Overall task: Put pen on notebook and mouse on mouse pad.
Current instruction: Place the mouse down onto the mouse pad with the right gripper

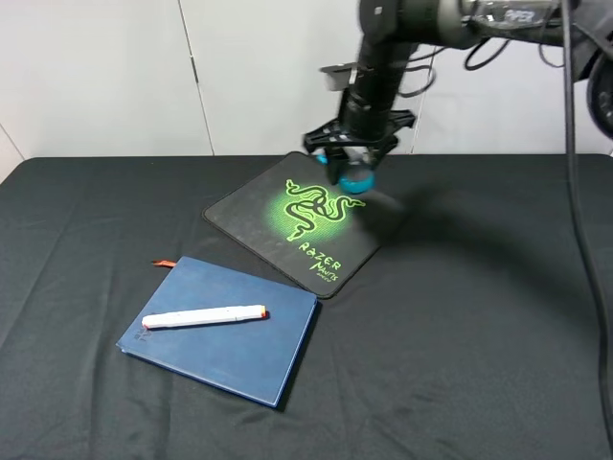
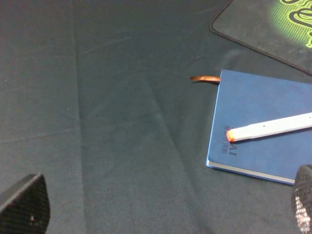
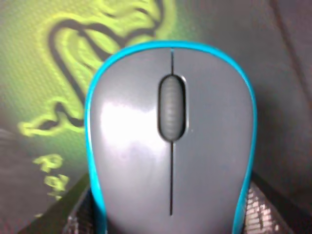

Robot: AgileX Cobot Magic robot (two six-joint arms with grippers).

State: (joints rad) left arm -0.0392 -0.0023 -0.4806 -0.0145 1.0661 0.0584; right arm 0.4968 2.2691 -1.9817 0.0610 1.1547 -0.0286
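Observation:
The mouse stays in my closed right gripper for now, until it comes down toward the green logo: the mouse's teal edge (image 1: 358, 186) hangs above the mouse pad.
The white pen (image 1: 204, 316) with orange-red ends lies across the dark blue notebook (image 1: 239, 359), whose ribbon (image 1: 164, 263) sticks out at the far left corner. In the left wrist view the pen (image 2: 273, 127) rests on the notebook (image 2: 263, 102); my left gripper (image 2: 163, 207) is open above bare cloth beside the notebook. My right gripper (image 1: 352, 165) is shut on the teal-blue mouse (image 1: 356, 179) over the far right part of the black mouse pad (image 1: 259, 216). The right wrist view shows the mouse (image 3: 170, 141) between the fingers (image 3: 73, 212), with the green logo behind it. The mouse is held clear of the pad.
A black cloth (image 1: 460, 345) covers the whole table. A white wall (image 1: 115, 77) stands behind it. The right arm (image 1: 383, 57) reaches down from the upper right, with cables (image 1: 575, 192) hanging along the right side.

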